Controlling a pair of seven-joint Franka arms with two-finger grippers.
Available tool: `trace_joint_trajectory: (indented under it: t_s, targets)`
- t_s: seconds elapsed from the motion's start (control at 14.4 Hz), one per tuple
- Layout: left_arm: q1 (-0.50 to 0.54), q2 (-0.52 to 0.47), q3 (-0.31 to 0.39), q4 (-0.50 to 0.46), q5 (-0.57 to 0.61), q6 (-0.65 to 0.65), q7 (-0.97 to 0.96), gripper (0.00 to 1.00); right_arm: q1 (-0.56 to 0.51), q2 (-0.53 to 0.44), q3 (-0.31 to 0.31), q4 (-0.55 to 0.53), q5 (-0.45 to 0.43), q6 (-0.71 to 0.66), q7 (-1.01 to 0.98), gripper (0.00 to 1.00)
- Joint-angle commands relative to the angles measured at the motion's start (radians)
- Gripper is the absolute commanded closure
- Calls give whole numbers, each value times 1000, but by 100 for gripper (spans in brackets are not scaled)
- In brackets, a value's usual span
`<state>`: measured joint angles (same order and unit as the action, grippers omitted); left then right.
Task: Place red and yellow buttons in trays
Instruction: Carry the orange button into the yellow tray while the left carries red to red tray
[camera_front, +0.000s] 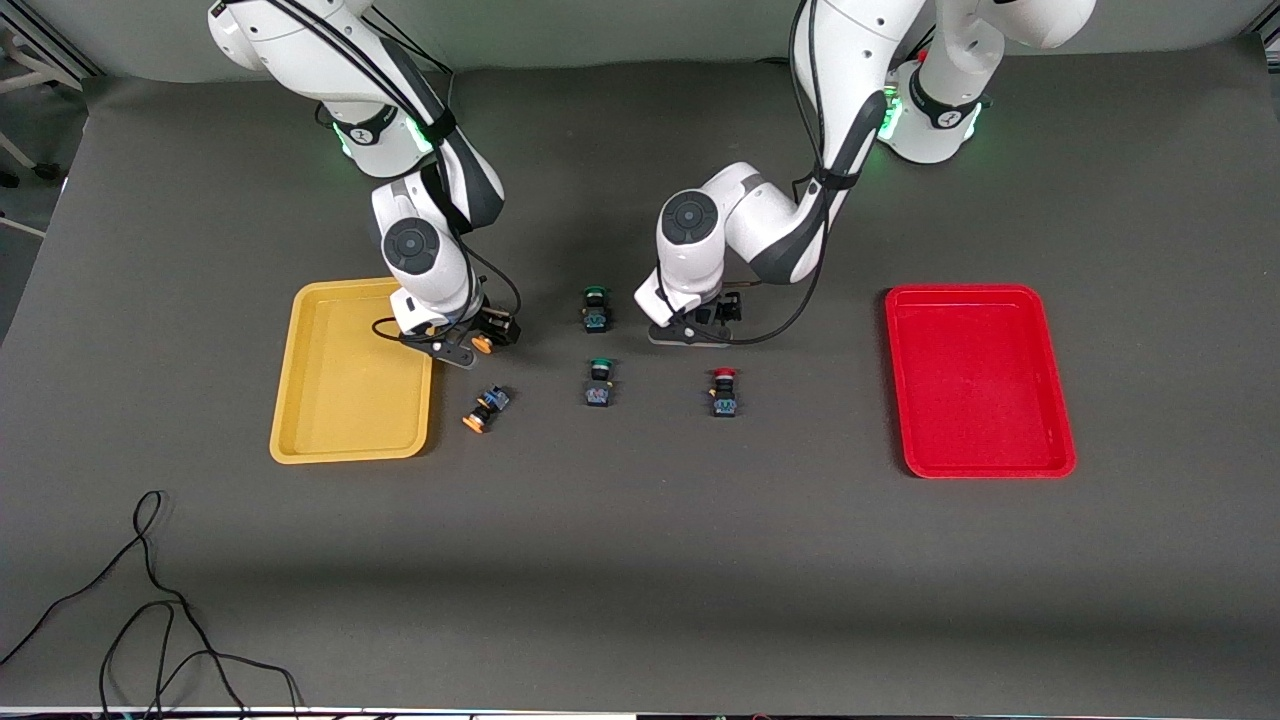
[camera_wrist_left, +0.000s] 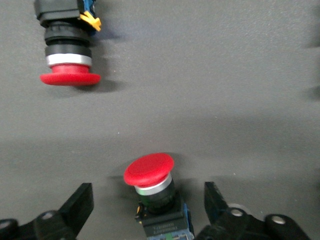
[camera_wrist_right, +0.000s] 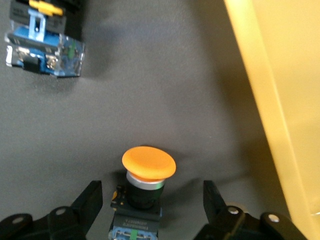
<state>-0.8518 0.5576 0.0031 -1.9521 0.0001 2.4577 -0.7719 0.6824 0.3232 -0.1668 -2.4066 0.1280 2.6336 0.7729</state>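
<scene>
The robot needs to close its left gripper, which would catch the button: the fingers are beside the red button's black collar (camera_wrist_left: 159, 201), below its red cap (camera_wrist_left: 149, 169).
My left gripper (camera_front: 705, 320) is low over the table, open, with its fingers on either side of a red button (camera_wrist_left: 150, 172) that stands between them untouched; the left wrist view shows the gripper (camera_wrist_left: 147, 200). A second red button (camera_front: 723, 391) stands nearer the camera and also shows in the left wrist view (camera_wrist_left: 69, 62). My right gripper (camera_front: 484, 335) is open beside the yellow tray (camera_front: 300, 400), around a yellow button (camera_wrist_right: 148, 165) whose cap shows in the front view (camera_front: 482, 344); the right wrist view shows the gripper (camera_wrist_right: 150, 197). Another yellow button (camera_front: 486, 408) lies tipped over nearer the camera. The red tray (camera_front: 1050, 440) lies toward the left arm's end.
Two green-capped buttons (camera_front: 596, 307) (camera_front: 599, 382) stand between the two grippers. The yellow tray's rim (camera_wrist_right: 260, 100) runs close beside the right gripper. A black cable (camera_front: 150, 600) lies on the table near the front edge.
</scene>
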Motion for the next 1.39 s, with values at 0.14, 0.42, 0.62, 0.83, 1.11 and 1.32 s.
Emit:
trace_joint_trajectory:
  t_s: [0.14, 0.42, 0.62, 0.83, 1.11, 1.32]
  targets:
    - [-10, -5, 15, 22, 1, -17, -36, 74, 26, 11, -8, 6, 22, 19, 20, 42]
    - [-9, -7, 15, 33, -2, -17, -70, 84, 25, 4, -10, 7, 22, 8, 19, 70]
    - [-9, -42, 14, 88, -2, -104, -106, 85, 17, -58, -22, 15, 22, -68, 0, 80]
    - [20, -100, 14, 185, -21, -317, -87, 86, 12, -180, -88, 40, 21, -202, -20, 80]
    - [146, -215, 14, 148, -29, -416, 23, 89, 14, -317, -253, 63, 10, -349, -127, 80]
    - [314, -329, 15, 66, -58, -480, 230, 89, 17, -363, -376, 55, 5, -409, -246, 80]
